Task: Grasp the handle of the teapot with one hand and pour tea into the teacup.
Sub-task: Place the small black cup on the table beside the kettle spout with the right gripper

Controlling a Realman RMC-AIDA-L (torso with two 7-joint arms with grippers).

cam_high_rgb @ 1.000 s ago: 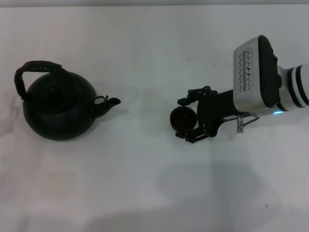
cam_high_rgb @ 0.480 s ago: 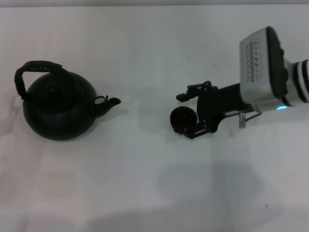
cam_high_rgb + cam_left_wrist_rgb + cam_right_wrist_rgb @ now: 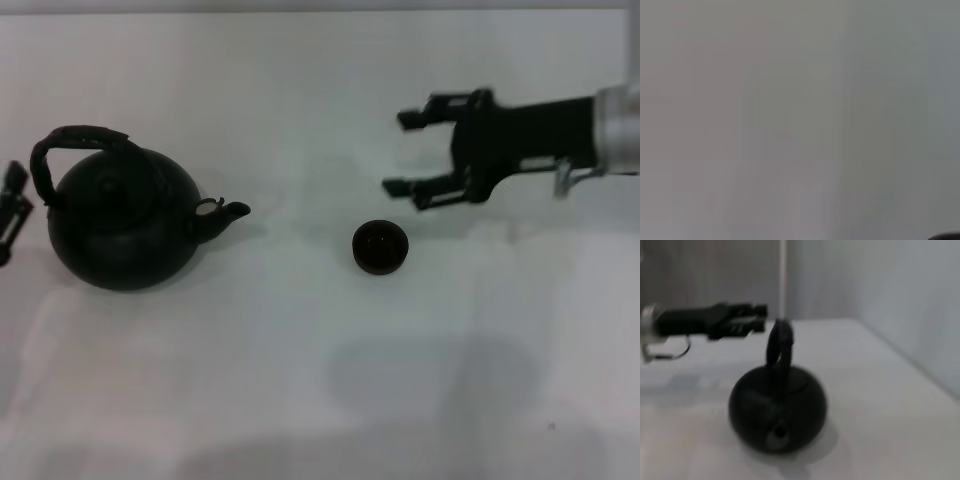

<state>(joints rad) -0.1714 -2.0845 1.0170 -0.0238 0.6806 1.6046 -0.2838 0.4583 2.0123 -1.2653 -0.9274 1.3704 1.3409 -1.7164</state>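
My left gripper's fingers are still short of the teapot handle, and closing now would miss the handle. My left gripper should move about 3 cm down and about 3 cm toward the handle before it closes.
The black-brown teapot stands on the white table at the left, with its stubby spout pointing right toward the teacup. Its handle arches over the lid. The small dark teacup stands alone at the table's middle. My right gripper is open and empty, raised behind and to the right of the teacup and apart from it. My left gripper shows at the left edge, just beside the handle. The right wrist view shows the teapot, its handle and the left gripper close behind the handle.
The white table runs back to a pale wall. The left wrist view shows only plain grey, with a dark sliver at one corner.
My right gripper has drawn back from around the teacup and risen toward the back right, leaving the cup standing. My left gripper has come into view beside the teapot's handle.
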